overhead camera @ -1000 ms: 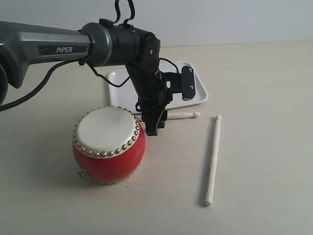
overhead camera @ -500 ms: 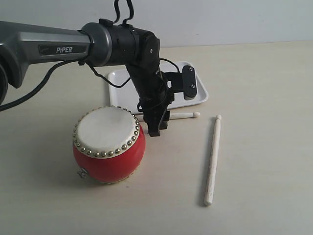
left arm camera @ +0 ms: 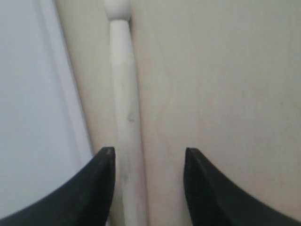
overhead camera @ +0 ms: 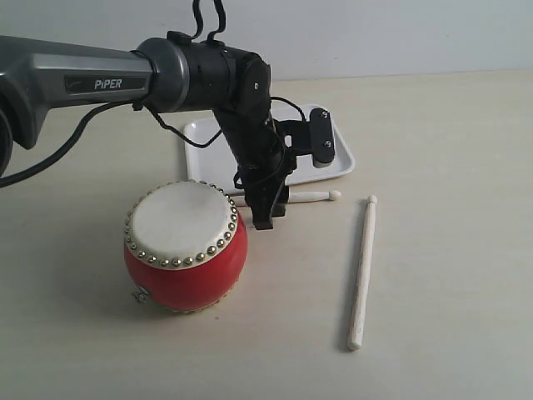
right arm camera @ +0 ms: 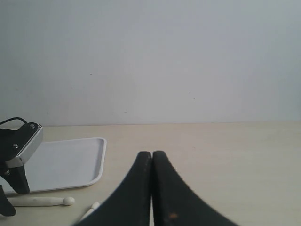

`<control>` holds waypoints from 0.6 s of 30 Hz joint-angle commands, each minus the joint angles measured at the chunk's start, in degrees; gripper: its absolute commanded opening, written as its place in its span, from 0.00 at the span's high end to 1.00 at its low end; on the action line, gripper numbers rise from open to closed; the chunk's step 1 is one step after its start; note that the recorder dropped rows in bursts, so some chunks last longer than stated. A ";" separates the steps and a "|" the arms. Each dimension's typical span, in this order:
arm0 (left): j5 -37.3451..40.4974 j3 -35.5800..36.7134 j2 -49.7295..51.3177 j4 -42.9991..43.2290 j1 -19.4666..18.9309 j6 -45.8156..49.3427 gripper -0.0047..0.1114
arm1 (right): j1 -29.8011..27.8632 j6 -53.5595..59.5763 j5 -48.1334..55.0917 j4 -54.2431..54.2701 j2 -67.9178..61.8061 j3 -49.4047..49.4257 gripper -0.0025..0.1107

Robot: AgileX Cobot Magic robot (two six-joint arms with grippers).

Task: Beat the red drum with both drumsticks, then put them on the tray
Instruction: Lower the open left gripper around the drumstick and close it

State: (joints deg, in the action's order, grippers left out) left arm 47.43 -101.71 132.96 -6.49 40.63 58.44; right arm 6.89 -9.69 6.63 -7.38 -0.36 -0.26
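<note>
My left gripper picks up the drumstick between the drum and tray by its middle next, so the drumstick's round tip stays free to beat the red drum.
The red drum stands upright at front left, cream skin up. One drumstick lies flat between the drum and the white tray. My left gripper hangs low over it, open, the stick lying between the jaws close against one fingertip. The other drumstick lies alone on the table to the right. My right gripper is shut on nothing, off to the side and outside the exterior view. From there the tray and both sticks' tips show.
The left arm's black wrist and cables hang over the tray's near half. A white wall closes off the table's far edge. Bare tabletop lies to the right of the loose stick.
My left gripper has edged slightly to the right over the stick. Drum, sticks and tray have not moved.
</note>
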 commanded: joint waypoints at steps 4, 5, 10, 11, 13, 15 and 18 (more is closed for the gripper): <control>0.29 -0.29 -0.29 1.62 -0.97 -0.23 0.57 | -0.38 0.02 -0.47 -0.15 0.36 0.26 0.98; 0.29 -0.29 -0.29 1.35 -1.10 -0.23 0.57 | -0.38 0.02 -0.47 -0.15 0.36 0.26 0.98; 0.44 -0.29 -0.29 -1.21 -1.32 -0.02 0.57 | -0.38 0.02 -0.47 -0.15 0.36 0.26 0.98; 0.44 -0.29 -0.29 -1.72 -1.32 0.11 0.57 | -0.38 0.02 -0.47 -0.15 0.36 0.26 0.98; 0.56 -0.29 -0.29 -2.90 -1.32 1.45 0.57 | -0.38 0.02 -0.47 -0.15 0.36 0.26 0.98; 0.78 -0.29 -0.29 -5.22 -1.32 3.11 0.57 | -0.38 0.02 -0.47 -0.15 0.36 0.26 0.98; 0.91 -0.29 -0.15 -5.78 -1.21 4.31 0.57 | -0.38 0.02 -0.47 -0.15 0.36 0.26 0.98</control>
State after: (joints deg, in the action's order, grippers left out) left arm 47.72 -101.71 132.96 -10.87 39.58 61.58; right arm 6.89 -9.69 6.63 -7.38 -0.36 -0.26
